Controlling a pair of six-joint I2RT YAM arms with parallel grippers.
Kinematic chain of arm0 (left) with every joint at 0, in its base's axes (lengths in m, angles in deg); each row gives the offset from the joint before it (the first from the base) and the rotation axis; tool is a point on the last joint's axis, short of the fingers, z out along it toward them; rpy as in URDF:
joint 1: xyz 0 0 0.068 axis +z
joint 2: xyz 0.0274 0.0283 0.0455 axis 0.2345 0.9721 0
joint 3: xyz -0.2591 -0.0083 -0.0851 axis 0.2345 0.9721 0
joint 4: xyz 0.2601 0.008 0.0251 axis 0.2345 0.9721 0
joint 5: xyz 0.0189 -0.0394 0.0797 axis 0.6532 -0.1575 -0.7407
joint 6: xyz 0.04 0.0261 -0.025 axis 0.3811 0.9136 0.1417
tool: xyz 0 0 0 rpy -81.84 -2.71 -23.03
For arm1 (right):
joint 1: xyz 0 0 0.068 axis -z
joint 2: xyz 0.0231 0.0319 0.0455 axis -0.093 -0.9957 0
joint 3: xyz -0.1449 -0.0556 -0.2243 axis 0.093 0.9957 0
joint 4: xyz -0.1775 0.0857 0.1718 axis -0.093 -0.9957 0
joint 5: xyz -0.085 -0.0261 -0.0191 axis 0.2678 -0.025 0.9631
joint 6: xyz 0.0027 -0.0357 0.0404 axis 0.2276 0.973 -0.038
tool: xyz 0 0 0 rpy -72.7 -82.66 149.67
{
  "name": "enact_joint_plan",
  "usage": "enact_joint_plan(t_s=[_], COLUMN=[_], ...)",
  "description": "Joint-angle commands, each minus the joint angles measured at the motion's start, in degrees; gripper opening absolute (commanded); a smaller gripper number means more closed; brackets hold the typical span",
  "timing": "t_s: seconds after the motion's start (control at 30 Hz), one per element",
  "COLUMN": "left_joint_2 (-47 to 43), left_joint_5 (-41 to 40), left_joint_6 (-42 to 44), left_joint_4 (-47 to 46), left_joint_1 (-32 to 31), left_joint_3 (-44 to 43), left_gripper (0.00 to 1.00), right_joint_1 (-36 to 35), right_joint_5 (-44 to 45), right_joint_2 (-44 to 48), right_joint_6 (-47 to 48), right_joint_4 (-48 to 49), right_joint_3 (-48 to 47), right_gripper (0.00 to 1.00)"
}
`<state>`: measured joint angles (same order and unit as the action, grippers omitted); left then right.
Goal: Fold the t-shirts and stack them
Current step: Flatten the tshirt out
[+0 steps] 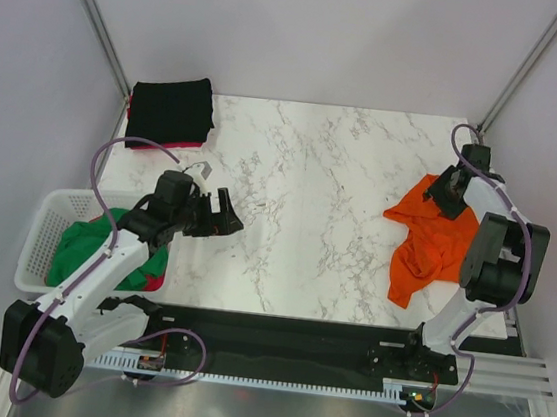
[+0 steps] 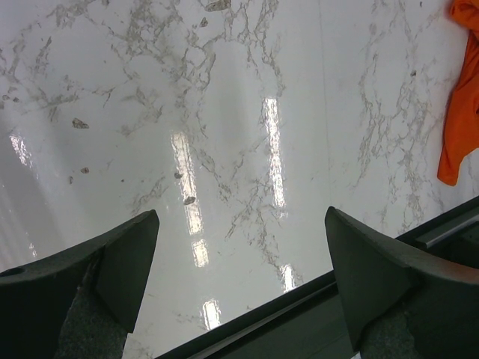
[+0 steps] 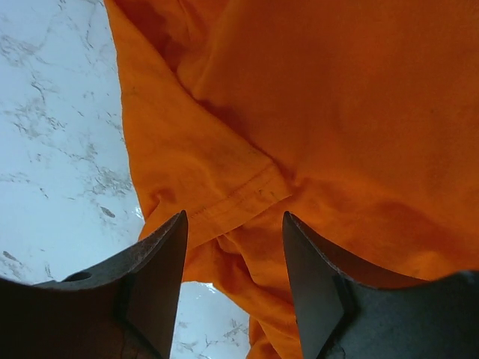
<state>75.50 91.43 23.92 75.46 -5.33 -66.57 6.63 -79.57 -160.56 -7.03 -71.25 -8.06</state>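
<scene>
Next, my right gripper grabs the hemmed sleeve edge of the orange t-shirt (image 1: 431,241). The rest stays free to spread flat for folding.
A crumpled orange t-shirt (image 1: 431,241) lies at the table's right side; it fills the right wrist view (image 3: 314,112) and shows at the edge of the left wrist view (image 2: 460,112). My right gripper (image 1: 439,194) is open just above its far part, a hemmed sleeve edge (image 3: 239,198) between the fingers, nothing gripped. My left gripper (image 1: 228,213) is open and empty over bare marble at the left. A folded black t-shirt (image 1: 172,111) lies on a pink-red one (image 1: 170,145) at the far left corner. A green t-shirt (image 1: 103,249) sits in the basket.
A white lattice basket (image 1: 42,232) stands at the table's left edge, under my left arm. The marble table (image 1: 311,192) has a black rail (image 1: 284,335) along its near edge. Grey walls close in the back and sides.
</scene>
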Motion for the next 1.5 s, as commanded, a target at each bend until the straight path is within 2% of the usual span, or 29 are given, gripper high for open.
enact_joint_plan(t_s=[0.0, 0.3, 0.43, 0.57, 0.8, 0.9, 0.97, 1.1, 1.13, 1.47], left_joint_2=[-0.61, 0.70, 1.06, 1.67, 1.85, 1.94, 1.85, 1.94, 1.94, 2.11], left_joint_5=[0.54, 0.81, 1.07, 0.98, 0.90, 0.81, 0.72, 0.81, 0.81, 1.07], left_joint_6=[2.55, 2.81, 2.90, 2.99, 3.07, 3.16, 3.16, 3.07, 3.07, 3.16], left_joint_4=[-0.58, -0.49, -0.58, -0.49, -0.40, -0.40, -0.32, -0.23, -0.32, -0.23], left_joint_1=[-0.18, -0.26, -0.26, -0.26, -0.26, -0.26, -0.18, -0.18, -0.26, -0.26], left_joint_3=[-1.17, -1.34, -1.34, -1.52, -1.34, -1.43, -1.43, -1.43, -1.43, -1.43], left_gripper=[1.00, 1.00, 1.00, 1.00, 1.00, 1.00, 1.00, 1.00, 1.00, 1.00], right_joint_1=[-0.54, -0.01, 0.16, 0.16, 0.16, 0.16, 0.16, 0.16, 0.08, 0.16], right_joint_5=[1.21, 6.74, 6.58, 3.93, 2.09, 2.79, 3.23, 7.53, 8.32, 6.83], right_joint_2=[-0.37, -2.23, -2.31, -3.63, -3.63, -2.66, -2.05, -1.78, -1.35, -0.46], right_joint_6=[1.37, 0.67, 1.11, -0.21, -0.74, -0.74, -0.65, 0.57, 0.67, 0.58], right_joint_4=[4.51, 5.39, 7.14, 9.69, 11.72, 11.28, 10.58, 7.86, 7.33, 7.06], right_joint_3=[0.76, 2.61, 5.07, 7.35, 8.50, 7.97, 7.10, 4.99, 4.72, 3.05], right_gripper=[0.62, 0.63, 0.62, 0.53, 0.29, 0.27, 0.28, 0.41, 0.42, 0.36])
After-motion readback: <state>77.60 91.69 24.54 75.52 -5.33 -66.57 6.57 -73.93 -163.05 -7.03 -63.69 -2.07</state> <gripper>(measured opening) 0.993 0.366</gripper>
